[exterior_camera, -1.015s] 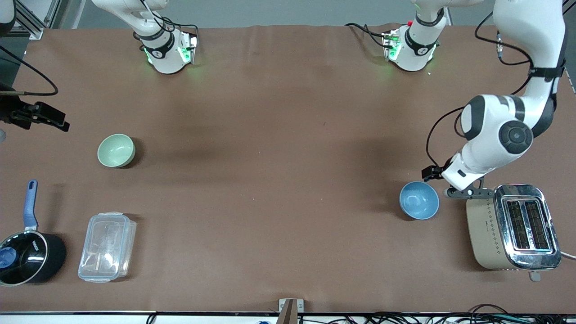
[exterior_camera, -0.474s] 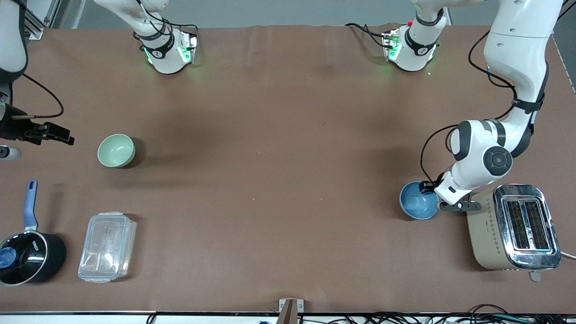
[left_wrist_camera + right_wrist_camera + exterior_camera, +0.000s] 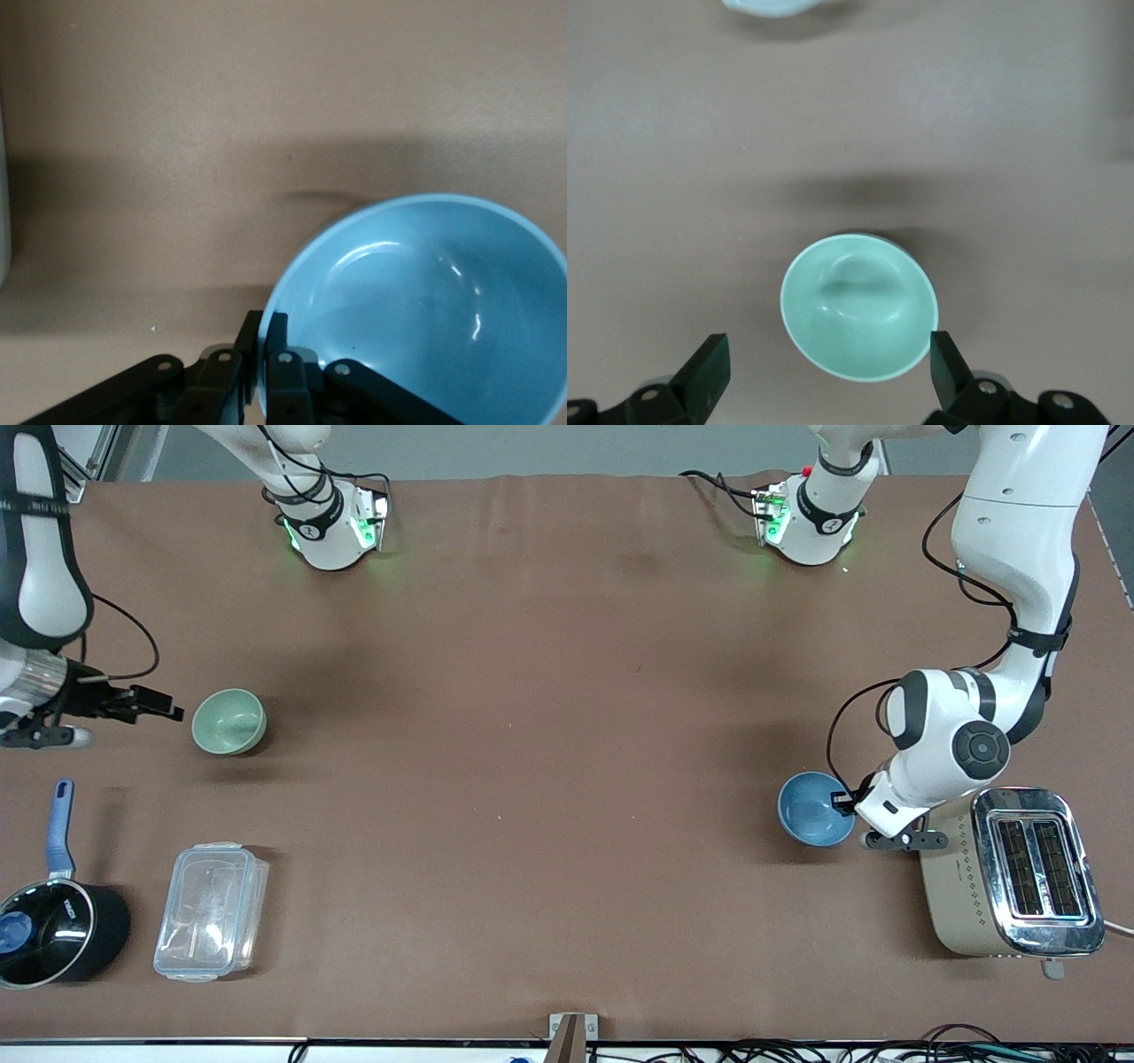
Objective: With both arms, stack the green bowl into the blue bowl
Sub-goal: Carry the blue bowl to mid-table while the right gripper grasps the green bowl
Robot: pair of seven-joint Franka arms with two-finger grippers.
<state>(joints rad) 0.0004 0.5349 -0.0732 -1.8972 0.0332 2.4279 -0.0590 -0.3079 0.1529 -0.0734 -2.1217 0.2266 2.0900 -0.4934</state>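
The green bowl should be stacked into the blue bowl (image 3: 811, 808), so my right gripper needs to grab it by its rim (image 3: 196, 717) next.
The blue bowl (image 3: 811, 808) sits toward the left arm's end of the table, beside the toaster. My left gripper (image 3: 843, 803) is shut on its rim, one finger inside and one outside, as the left wrist view shows (image 3: 264, 332) with the bowl (image 3: 425, 310) at its lower right. The green bowl (image 3: 229, 722) stands upright toward the right arm's end. My right gripper (image 3: 164, 711) is open and empty just beside it. In the right wrist view the gripper (image 3: 827, 347) has its two fingers spread wide on either side of the green bowl (image 3: 859, 305).
A silver and beige toaster (image 3: 1010, 872) stands close to the left gripper. A black saucepan with a blue handle (image 3: 53, 926) and a clear plastic container (image 3: 211, 911) lie nearer to the front camera than the green bowl.
The left gripper came down and shut on the blue bowl's rim, and the bowl shifted slightly toward the table's middle. The right gripper moved in toward the green bowl.
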